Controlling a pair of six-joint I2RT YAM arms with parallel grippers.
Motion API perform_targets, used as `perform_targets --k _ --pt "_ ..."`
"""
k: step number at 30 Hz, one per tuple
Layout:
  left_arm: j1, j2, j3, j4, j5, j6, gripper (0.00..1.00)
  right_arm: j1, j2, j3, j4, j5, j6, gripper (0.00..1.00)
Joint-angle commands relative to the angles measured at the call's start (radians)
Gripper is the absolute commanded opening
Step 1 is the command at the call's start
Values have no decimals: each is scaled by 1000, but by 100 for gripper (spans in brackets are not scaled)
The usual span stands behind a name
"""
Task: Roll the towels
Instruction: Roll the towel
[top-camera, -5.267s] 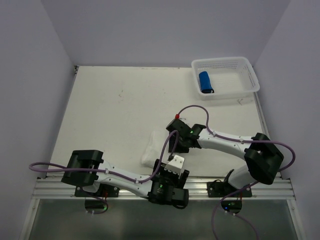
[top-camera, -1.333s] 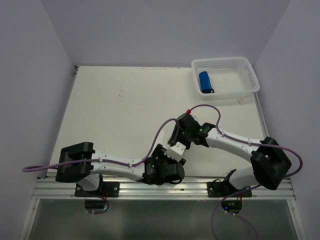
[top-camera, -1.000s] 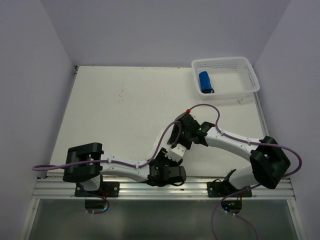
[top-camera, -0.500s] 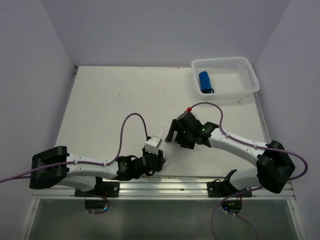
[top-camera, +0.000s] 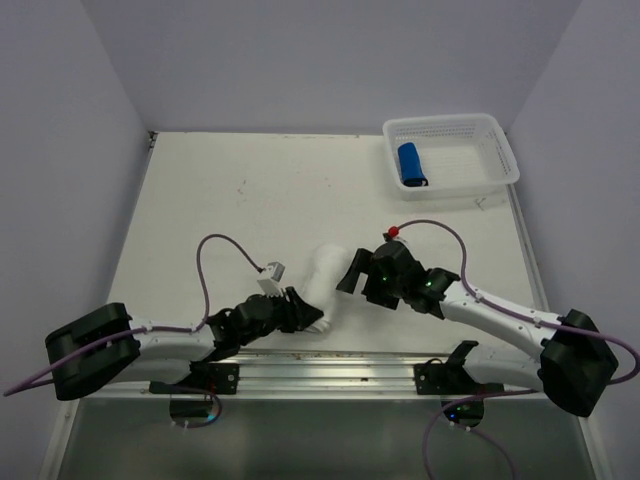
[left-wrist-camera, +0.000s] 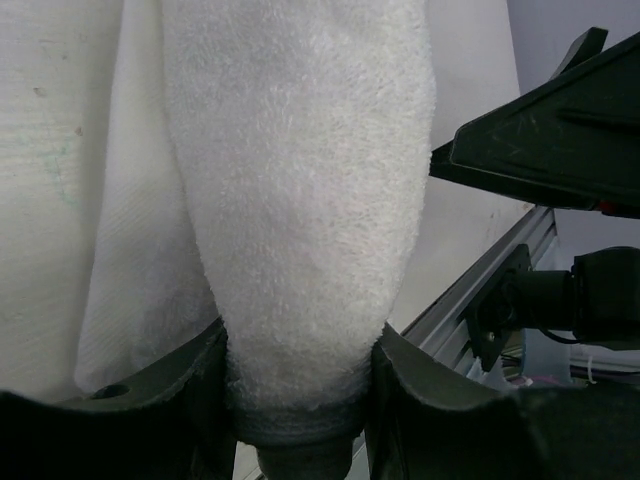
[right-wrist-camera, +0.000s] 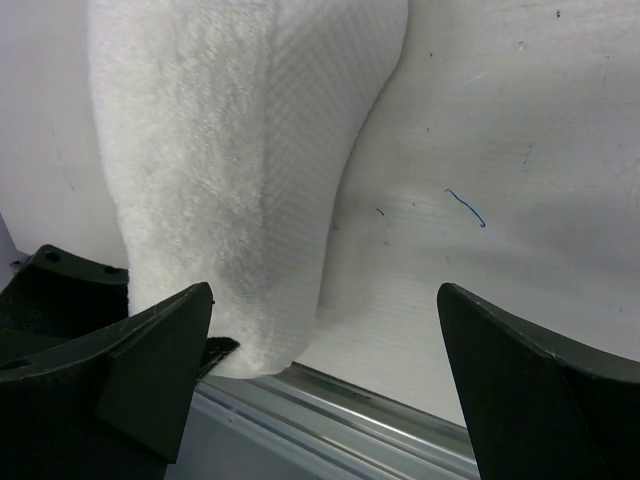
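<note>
I need to grab the rolled white towel across its middle (top-camera: 325, 282) (right-wrist-camera: 232, 142) with my right gripper and leave its near end to my left gripper. Then I can put the towel in the basket.
The white towel (top-camera: 322, 282) lies rolled near the table's front edge, its length running away from the rail. My left gripper (top-camera: 303, 316) is shut on its near end; in the left wrist view the roll (left-wrist-camera: 300, 190) is squeezed between both fingers (left-wrist-camera: 420, 400). My right gripper (top-camera: 351, 272) stands open just right of the roll and holds nothing. In the right wrist view the towel (right-wrist-camera: 220, 150) lies near the left finger (right-wrist-camera: 150, 360) with a wide gap to the other finger. The blue towel (top-camera: 411, 163) lies rolled in the basket.
The white perforated basket (top-camera: 497, 129) stands at the back right corner. The metal rail (top-camera: 400, 362) runs along the front edge right below the towel. Purple cables loop above both arms. Grey walls close in the table on three sides.
The left arm swung low and to the left, and its gripper closed on the white roll's near end. The right gripper opened wide, let go of the towel and drew back to the right.
</note>
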Motion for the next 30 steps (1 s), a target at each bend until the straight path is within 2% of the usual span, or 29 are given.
perform_targets --k 1,4,12,18,21,25,30 --pt "46 18 -61 89 136 -80 18 -2 1 -36 186 -39 11 99" --pt "74 22 -107 159 168 -117 17 10 71 -18 272 -39 13 99" --pt "83 22 -104 155 181 -107 16 53 247 47 346 -53 28 99" --pt "97 35 -112 181 216 -105 15 88 302 64 446 -23 31 99" --pt "106 36 -126 190 224 -110 14 99 294 99 394 10 7 99" --pt "121 35 -144 201 224 -114 14 114 253 165 164 92 -26 99" --pt "137 41 -137 203 234 -105 14 120 164 151 87 140 -62 99"
